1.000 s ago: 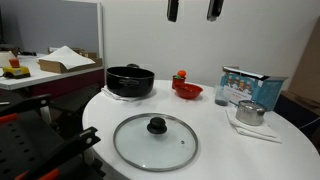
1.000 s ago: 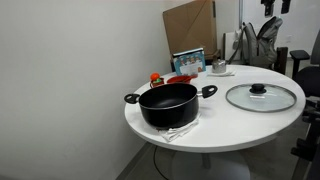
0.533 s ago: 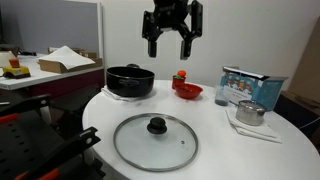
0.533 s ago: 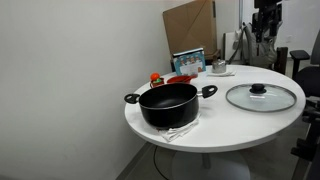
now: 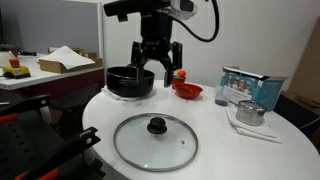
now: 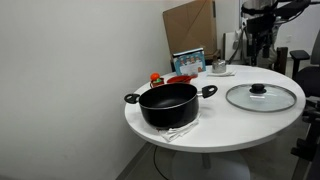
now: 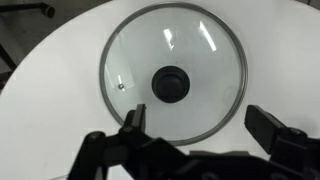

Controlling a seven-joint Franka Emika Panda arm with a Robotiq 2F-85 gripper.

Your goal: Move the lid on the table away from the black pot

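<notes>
The gripper will next grab the lid's central black knob from above and keep the glass flat, so that the lid can move away from the black pot.
The clear glass lid with a metal rim and black knob lies flat on the round white table, near its front edge. It also shows in the other exterior view and fills the wrist view. The glossy black pot stands at the table's back left, apart from the lid; it shows large in the other exterior view. My gripper hangs open and empty in the air above the table, higher than the lid; its fingers frame the lid's lower edge in the wrist view.
A red bowl with a small red mug behind it sits beside the pot. A small steel pot on a white napkin and a blue box stand at the right. A desk with papers is at the left.
The arm has come down from the top of the picture over the last second and now hangs lower, above the table. Lid and pot have not moved.
</notes>
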